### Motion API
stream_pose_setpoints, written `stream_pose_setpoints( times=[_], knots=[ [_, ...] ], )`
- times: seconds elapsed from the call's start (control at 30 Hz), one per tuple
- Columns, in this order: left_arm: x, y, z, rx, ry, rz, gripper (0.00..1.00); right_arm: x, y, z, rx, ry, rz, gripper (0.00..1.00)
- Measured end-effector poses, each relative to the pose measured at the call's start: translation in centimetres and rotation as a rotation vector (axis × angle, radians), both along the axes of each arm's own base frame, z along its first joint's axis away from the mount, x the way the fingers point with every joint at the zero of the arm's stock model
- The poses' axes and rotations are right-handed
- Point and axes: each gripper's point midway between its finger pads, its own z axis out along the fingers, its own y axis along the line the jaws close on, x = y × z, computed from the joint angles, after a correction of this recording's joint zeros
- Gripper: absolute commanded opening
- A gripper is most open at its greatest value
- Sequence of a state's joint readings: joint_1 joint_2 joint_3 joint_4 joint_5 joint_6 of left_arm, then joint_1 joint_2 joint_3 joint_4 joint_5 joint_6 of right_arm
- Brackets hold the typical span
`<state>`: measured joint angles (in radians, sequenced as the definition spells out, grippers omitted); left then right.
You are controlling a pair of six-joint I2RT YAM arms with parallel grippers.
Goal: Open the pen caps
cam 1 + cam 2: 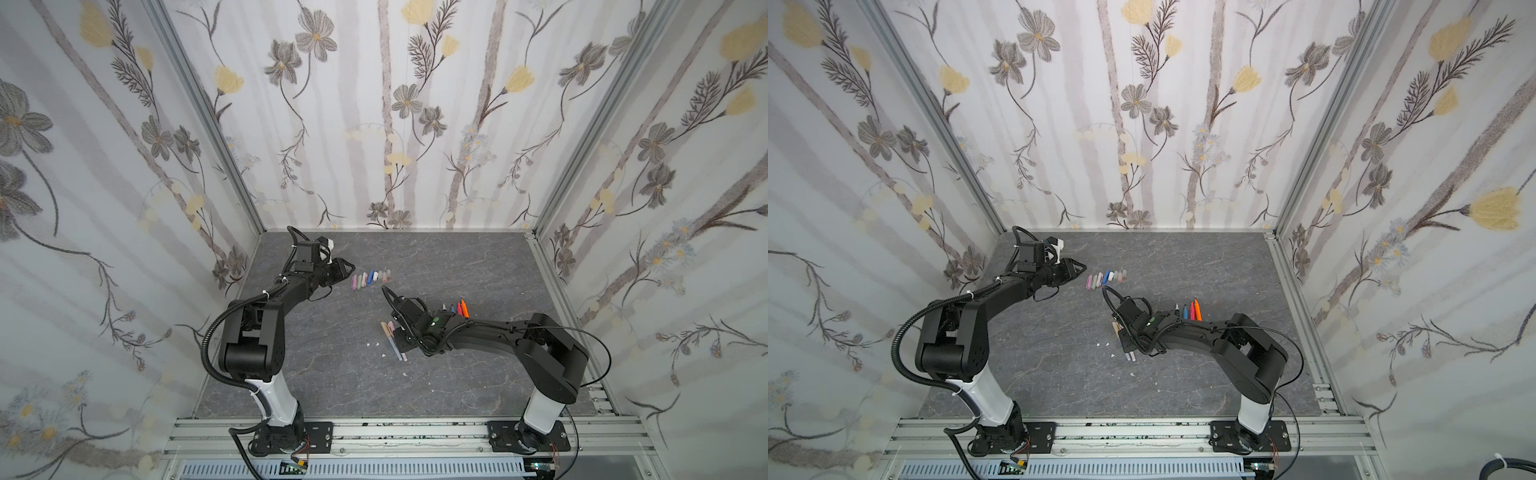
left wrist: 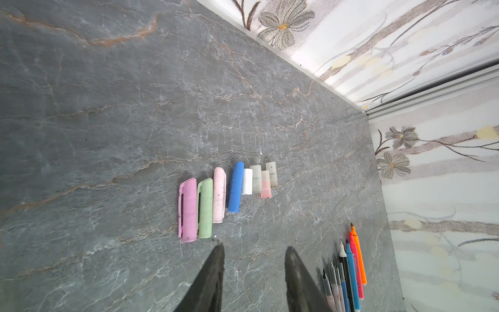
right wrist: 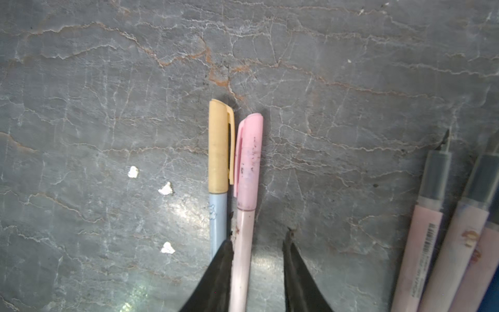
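Observation:
The right gripper will grab the pale pink pen by its body, right below the pink cap, so the cap stays free for the left gripper to open.
Two capped pens lie side by side: a blue-barrelled one with a yellow cap and a pale pink one with a pink cap. My right gripper is open and straddles the pink pen's barrel, which lies against one finger with a gap to the other. Several loose pen caps lie in a row, pink, green, blue, white and clear, seen in both top views. My left gripper is open and empty, just short of that row.
Several uncapped pens lie in a row beyond the right wrist, orange and pink markers outermost. Small white specks dot the grey stone tabletop near the capped pens. Flowered walls enclose three sides.

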<state>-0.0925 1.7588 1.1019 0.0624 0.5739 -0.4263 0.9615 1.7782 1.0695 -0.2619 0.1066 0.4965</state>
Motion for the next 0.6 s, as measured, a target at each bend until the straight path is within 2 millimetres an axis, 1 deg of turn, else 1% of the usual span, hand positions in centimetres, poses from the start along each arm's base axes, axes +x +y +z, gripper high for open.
stream_pose_setpoints(
  times=[0.13,0.3,0.4,0.5,0.6],
  knots=[
    [-0.4,0.0,0.2,-0.008,-0.007,-0.002,0.38,-0.2,0.3,-0.4,0.000,0.011,0.001,0.32],
    [-1.0,0.0,0.2,-0.015,0.001,0.001,0.38,-0.3,0.3,-1.4,-0.019,0.026,0.001,0.29],
    [-1.2,-0.1,0.5,-0.022,-0.004,-0.001,0.38,-0.4,0.3,-1.9,-0.028,0.032,0.003,0.27],
    [-1.3,-0.1,0.8,-0.024,-0.009,-0.002,0.38,-0.8,0.4,-2.3,-0.040,0.039,0.010,0.24],
    [-1.3,-0.2,1.1,-0.029,-0.014,-0.003,0.38,-0.9,0.3,-2.5,-0.054,0.032,0.012,0.15]
  ],
)
